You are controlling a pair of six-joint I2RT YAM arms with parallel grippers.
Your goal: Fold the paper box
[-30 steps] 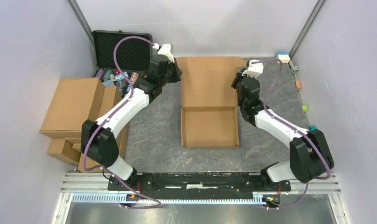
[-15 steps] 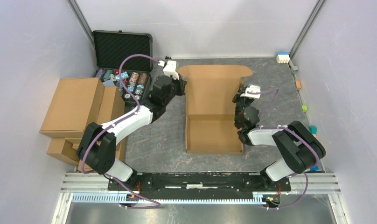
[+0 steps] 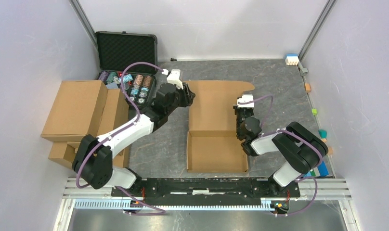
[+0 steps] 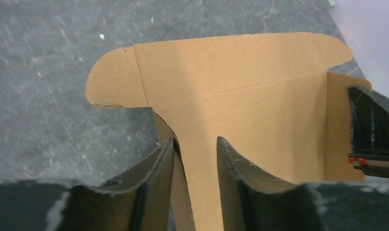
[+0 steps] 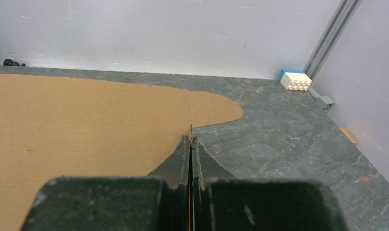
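Observation:
The lid needs to fold over the tray, so my left gripper should next pinch the lid's standing side flap and leave the ear flaps free.
The paper box (image 3: pixel 216 151) is a brown cardboard sheet lying mid-table. Its near half forms a shallow tray, and its lid panel (image 3: pixel 214 103) tilts up beyond with rounded ear flaps. At the lid's left edge my left gripper (image 3: pixel 188 96) is open. In the left wrist view the lid's left side flap (image 4: pixel 180 192) stands on edge between the parted fingers (image 4: pixel 195 140), close to the left one. My right gripper (image 3: pixel 239 111) is shut on the lid's right side flap. The right wrist view shows that thin cardboard edge pinched between its fingertips (image 5: pixel 190 139).
An open black foam-lined case (image 3: pixel 126 48) with poker chips (image 3: pixel 137 85) stands at the back left. Stacked brown cartons (image 3: pixel 77 108) fill the left side. A white and blue block (image 3: pixel 292 59) sits in the far right corner, and small coloured blocks (image 3: pixel 314 111) line the right wall.
Both arms have drawn back toward the near edge, and the box has slid nearer with them. The left gripper's jaws have parted; the right stays clamped.

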